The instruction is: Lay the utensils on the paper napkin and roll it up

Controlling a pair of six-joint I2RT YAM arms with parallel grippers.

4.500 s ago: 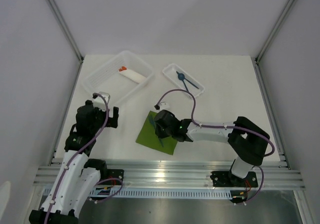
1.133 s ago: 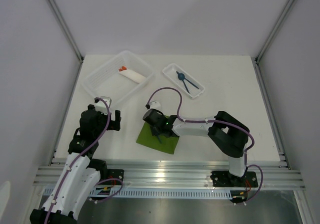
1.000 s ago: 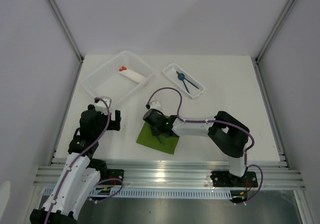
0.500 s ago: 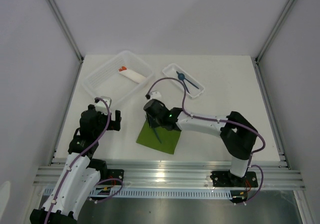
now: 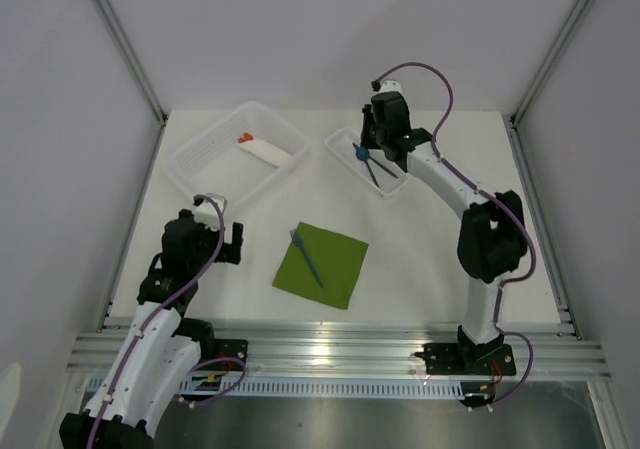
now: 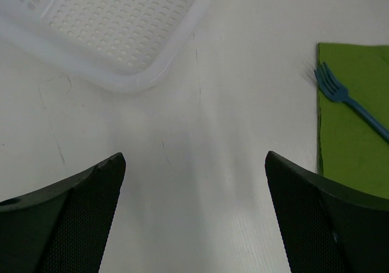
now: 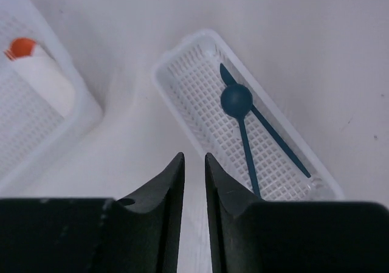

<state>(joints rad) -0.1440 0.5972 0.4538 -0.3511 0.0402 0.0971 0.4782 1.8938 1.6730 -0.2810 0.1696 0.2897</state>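
Note:
My right gripper should next take hold of the spoon across its handle just below the bowl point(image 5: 368, 165), so that it can lay the spoon flat beside the fork point(image 5: 307, 257) on the napkin.
The olive-green paper napkin point(image 5: 335, 269) lies flat near the front middle of the table. A dark blue fork point(image 5: 307, 257) lies on it, tines at the napkin's left edge; both also show in the left wrist view, napkin point(image 6: 352, 151) and fork point(image 6: 347, 100). A dark blue spoon point(image 7: 236, 101) and knife point(image 7: 275, 138) lie crossed in the small white tray point(image 7: 173, 100) at the back. My right gripper point(image 7: 194, 158) hovers over that tray's near-left rim, jaws almost together and empty. My left gripper point(image 6: 194, 160) is open and empty, left of the napkin.
A large white tray point(image 5: 215, 169) at the back left holds a white paper roll point(image 5: 272, 151) with orange tips. Its corner shows in the left wrist view point(image 6: 121, 30). Metal frame posts stand at the table's back corners.
My right gripper has let go of the fork on the napkin and swung from there to the small tray at the back. The left arm has not moved.

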